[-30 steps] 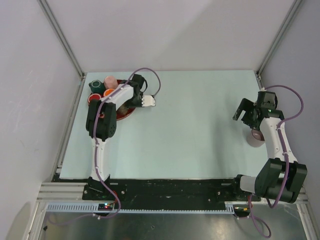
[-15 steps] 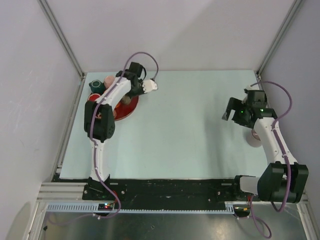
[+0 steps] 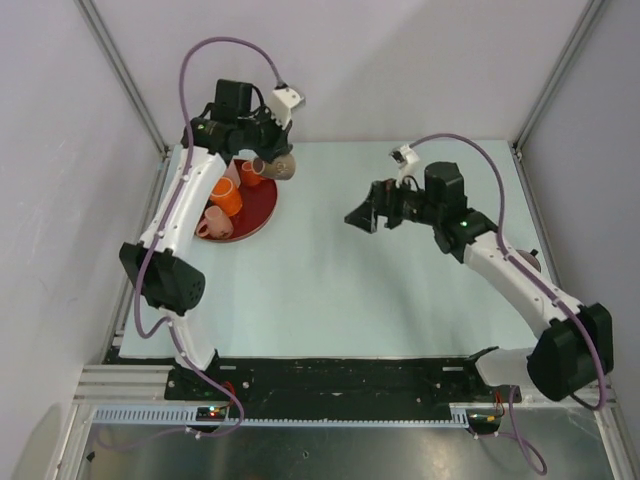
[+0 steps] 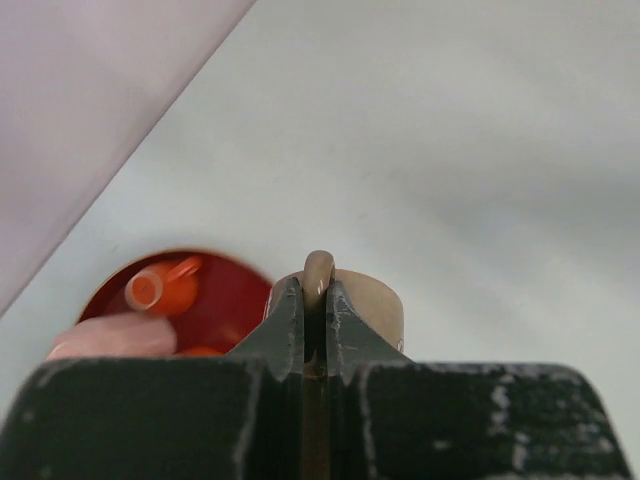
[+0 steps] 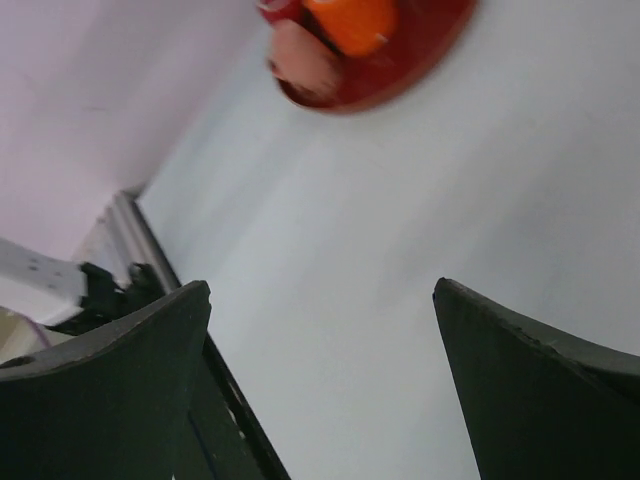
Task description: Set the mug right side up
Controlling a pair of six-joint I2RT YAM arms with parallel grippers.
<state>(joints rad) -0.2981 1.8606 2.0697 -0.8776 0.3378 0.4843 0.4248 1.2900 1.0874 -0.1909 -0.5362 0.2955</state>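
Note:
I will set the beige mug (image 3: 281, 166) upright. Next, my right gripper will grab it by its rim while my left gripper holds the mug's handle.
A beige mug (image 3: 281, 166) hangs in the air over the far edge of the red plate (image 3: 262, 205), lying roughly on its side. My left gripper (image 3: 262, 162) is shut on its handle. In the left wrist view the handle (image 4: 318, 270) sticks up between the closed fingers of that gripper (image 4: 315, 287), with the mug body (image 4: 372, 308) behind them. My right gripper (image 3: 363, 216) is open above the middle of the table, holding nothing. In its own view the right gripper (image 5: 320, 290) has only bare table between its fingers.
The red plate holds two orange mugs (image 3: 226, 196), two pink mugs and a red mug (image 3: 212, 224). The left wrist view shows the plate (image 4: 225, 297), an orange mug (image 4: 150, 288) and a pink mug (image 4: 105, 336) below. The right wrist view catches the plate (image 5: 425, 45). Grey walls close the back and sides.
My left gripper has shut on the mug handle and risen from the plate with the mug. The right arm has swung from the right edge toward the middle of the table, still open.

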